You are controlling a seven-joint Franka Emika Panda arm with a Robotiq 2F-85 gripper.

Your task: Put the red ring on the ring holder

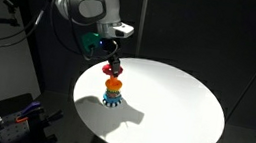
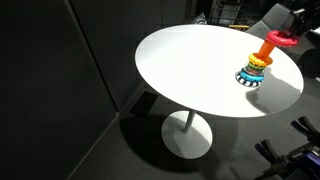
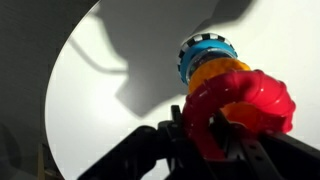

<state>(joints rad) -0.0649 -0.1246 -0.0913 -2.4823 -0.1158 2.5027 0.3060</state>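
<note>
My gripper releases the red ring next, since the holder's orange top (image 3: 243, 113) fills the hole of the red ring in the wrist view.
The red ring (image 3: 240, 105) is held in my gripper (image 3: 205, 135), whose dark fingers are shut on its near rim. In both exterior views the red ring (image 1: 110, 69) (image 2: 282, 39) hangs just above the ring holder (image 1: 112, 92) (image 2: 254, 68). The holder stands on the round white table (image 1: 163, 112) (image 2: 200, 70), with an orange ring over green and blue rings and a striped base. In the wrist view the holder (image 3: 208, 62) lies right behind the red ring. The orange peg's top shows through the red ring's hole in the wrist view.
The table stands on a single pedestal foot (image 2: 187, 135). Dark walls surround it. Cables and equipment (image 1: 21, 117) lie on the floor beside the table. A chair (image 2: 262, 18) stands behind the table's far edge.
</note>
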